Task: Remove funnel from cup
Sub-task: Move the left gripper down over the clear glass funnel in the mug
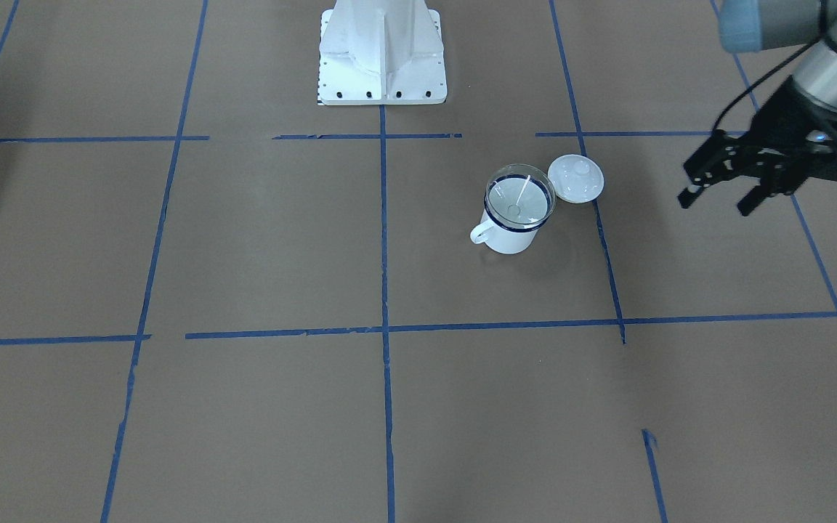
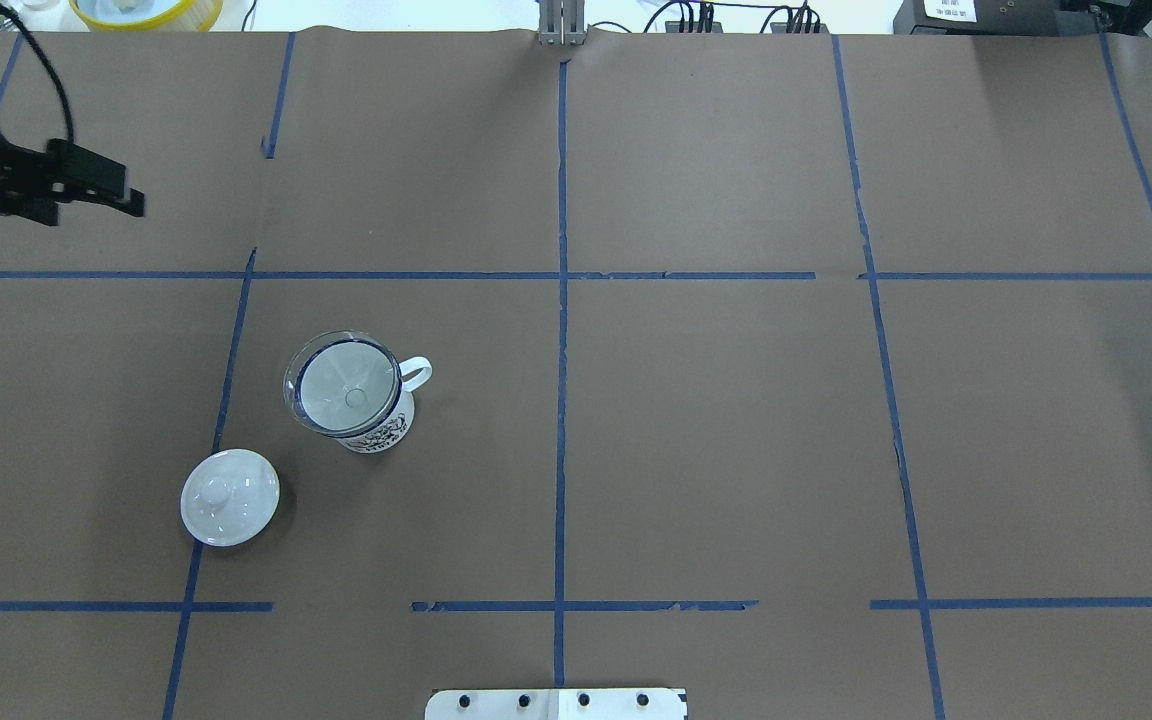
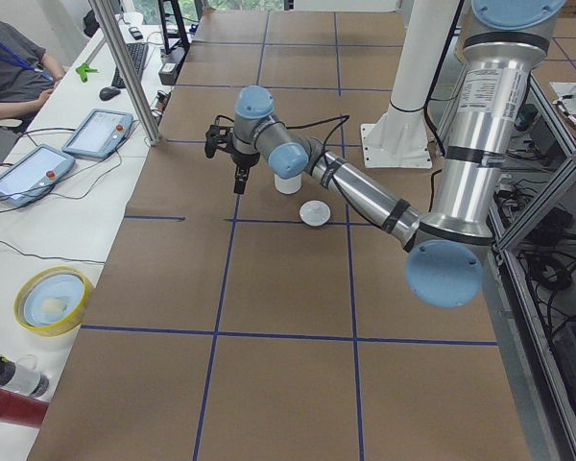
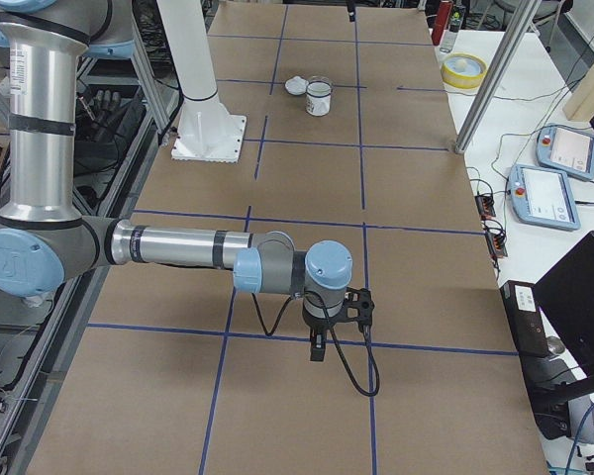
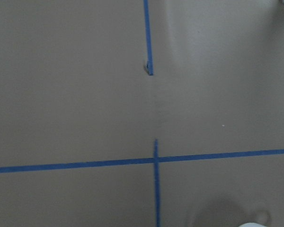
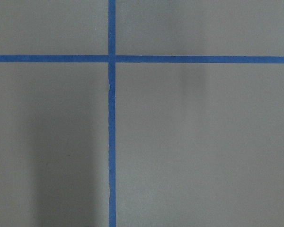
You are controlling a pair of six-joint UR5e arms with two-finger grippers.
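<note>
The clear funnel needs to be removed from the cup (image 1: 511, 236), so my left gripper will next grab it by its wide rim (image 1: 519, 171).
The white enamel cup (image 1: 511, 236) with a dark blue rim stands upright on the brown paper, on my left half of the table. The clear funnel (image 1: 519, 197) sits in its mouth, stem down. Both show in the overhead view, the cup (image 2: 381, 428) and the funnel (image 2: 344, 388). My left gripper (image 1: 718, 201) is open and empty. It hovers well away from the cup, beyond it on the far left side (image 2: 101, 198). My right gripper (image 4: 317, 348) shows only in the exterior right view, far from the cup (image 4: 319, 97). It is open.
A round white knobbed lid (image 2: 230, 496) lies on the paper close beside the cup, towards the robot's base (image 1: 382, 65). A yellow-rimmed bowl (image 3: 53, 300) and tablets (image 3: 98, 132) sit on the side table past the far edge. The right wrist view shows only paper and blue tape lines.
</note>
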